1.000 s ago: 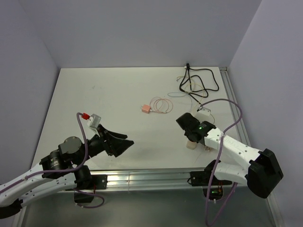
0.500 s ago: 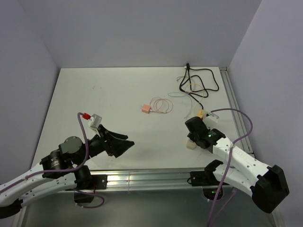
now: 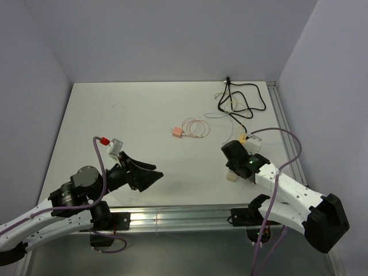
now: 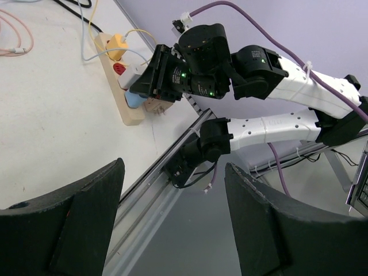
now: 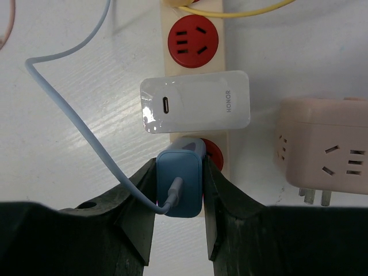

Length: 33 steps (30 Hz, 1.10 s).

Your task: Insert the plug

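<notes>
The blue plug stands over its red socket, base down on the power strip beside the white charger, so my right gripper now releases the plug.
In the right wrist view my right gripper is shut on a blue plug with a pale blue cable, held at a red socket of the cream power strip. A white charger sits in the socket just above it. The left wrist view shows the blue plug on the strip under the right gripper. In the top view the right gripper is over the strip's near end. My left gripper is open and empty, held above the table's near left part.
A pink adapter lies beside the strip on its right, prongs showing. A yellow plug sits further along the strip. A pink cable coil with a small plug lies mid-table. Black cables lie at the back right. The metal table rail runs along the near edge.
My right arm has swung: the gripper shifted slightly right and then back over the strip's near end, and its purple cable now loops differently. The left arm has not moved.
</notes>
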Tool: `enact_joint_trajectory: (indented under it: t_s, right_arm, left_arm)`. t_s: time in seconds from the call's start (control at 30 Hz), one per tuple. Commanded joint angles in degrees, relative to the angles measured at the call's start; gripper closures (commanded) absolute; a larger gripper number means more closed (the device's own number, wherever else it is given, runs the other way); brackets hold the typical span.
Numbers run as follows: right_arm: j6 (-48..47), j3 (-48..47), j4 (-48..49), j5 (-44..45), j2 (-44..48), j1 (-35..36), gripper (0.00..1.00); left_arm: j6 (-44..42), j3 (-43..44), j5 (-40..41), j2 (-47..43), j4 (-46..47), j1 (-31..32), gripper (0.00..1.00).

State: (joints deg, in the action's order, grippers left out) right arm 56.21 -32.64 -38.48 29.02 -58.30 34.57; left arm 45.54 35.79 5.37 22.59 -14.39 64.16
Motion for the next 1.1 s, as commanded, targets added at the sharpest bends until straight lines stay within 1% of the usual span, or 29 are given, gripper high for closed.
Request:
enact_joint_trajectory:
  t_s: [0.0, 0.13, 0.17, 0.23, 0.27, 0.33, 0.37, 0.43, 0.47, 0.53, 0.6, 0.7, 0.8, 0.83, 0.87, 0.9, 0.97, 1.03, 1.07]
  right_arm:
    - [5.0, 7.3, -3.6, -19.3, -0.8, 2.2, 1.0]
    - [5.1, 4.4, -5.6, -15.5, -1.7, 2.3, 1.0]
    - [4.7, 3.6, -6.9, -13.6, -1.9, 2.3, 0.9]
    - [4.0, 1.2, -8.4, -10.9, -1.6, 2.5, 0.77]
    - [3.5, 0.4, -9.8, -9.9, -1.3, 2.7, 0.67]
    - [3.2, -0.8, -10.5, -7.9, 0.6, 2.9, 0.57]
    - [2.3, -0.7, -8.4, -8.7, 1.5, 2.9, 0.48]
    - [1.9, -1.4, -7.4, -9.1, 3.5, 3.0, 0.4]
    - [1.6, -2.1, -8.4, -8.3, 3.9, 3.0, 0.31]
    - [1.3, -5.3, -9.8, -6.2, 4.7, 4.2, 0.24]
    - [2.1, -7.5, -13.1, -5.5, 5.1, 5.8, 0.17]
    - [4.0, -9.5, -16.7, -6.8, 6.4, 8.6, 0.14]
    - [7.4, -10.0, -21.0, -5.9, 9.5, 12.0, 0.14]
    - [8.2, -10.3, -21.9, -5.7, 10.6, 12.6, 0.14]
    - [8.4, -10.6, -23.5, -5.6, 11.6, 13.2, 0.14]
    - [8.6, -10.9, -24.1, -5.5, 13.9, 13.3, 0.14]
    - [7.8, -12.3, -24.1, -5.8, 16.4, 13.4, 0.15]
    - [6.2, -14.5, -23.7, -6.0, 19.3, 13.3, 0.16]
    - [5.6, -15.3, -23.3, -6.1, 19.9, 13.4, 0.18]
  left_arm:
    - [0.8, 0.3, -1.2, -0.1, 2.7, 0.0, 0.24]
    - [1.0, 0.9, -2.2, 1.4, 2.9, 0.0, 0.25]
    - [1.1, 1.0, -2.4, 1.6, 2.7, 0.0, 0.25]
    - [1.4, 0.8, -2.2, 1.6, 2.6, 0.0, 0.25]
    - [1.5, 0.8, -1.9, 1.3, 2.6, 0.0, 0.24]
    - [1.7, 0.3, -1.6, 1.2, 2.7, 0.0, 0.24]
    - [1.7, 0.3, -1.4, 1.3, 2.8, 0.0, 0.24]
    - [1.8, 0.7, -1.1, 1.7, 2.7, 0.0, 0.24]
    - [1.8, 0.9, -1.1, 1.8, 2.6, -0.1, 0.24]
    - [1.9, 1.2, -1.1, 2.3, 2.4, 0.0, 0.24]
    - [2.0, 1.6, -0.8, 2.5, 2.2, -0.1, 0.24]
    - [2.0, 2.4, 0.4, 2.8, 1.7, 0.0, 0.24]
    - [1.8, 3.4, 3.1, 4.6, 1.3, -0.1, 0.23]
    - [1.5, 4.2, 3.9, 6.8, 0.5, 0.0, 0.22]
    - [1.0, 5.2, 6.3, 8.2, -1.5, -0.1, 0.21]
    - [1.0, 7.6, 7.7, 9.9, -3.1, 0.0, 0.21]
    - [0.4, 10.2, 10.2, 14.7, -5.9, -0.1, 0.2]
    - [0.0, 13.1, 13.5, 19.0, -6.5, -0.1, 0.18]
    - [-0.2, 14.0, 14.8, 20.5, -7.1, -0.1, 0.15]
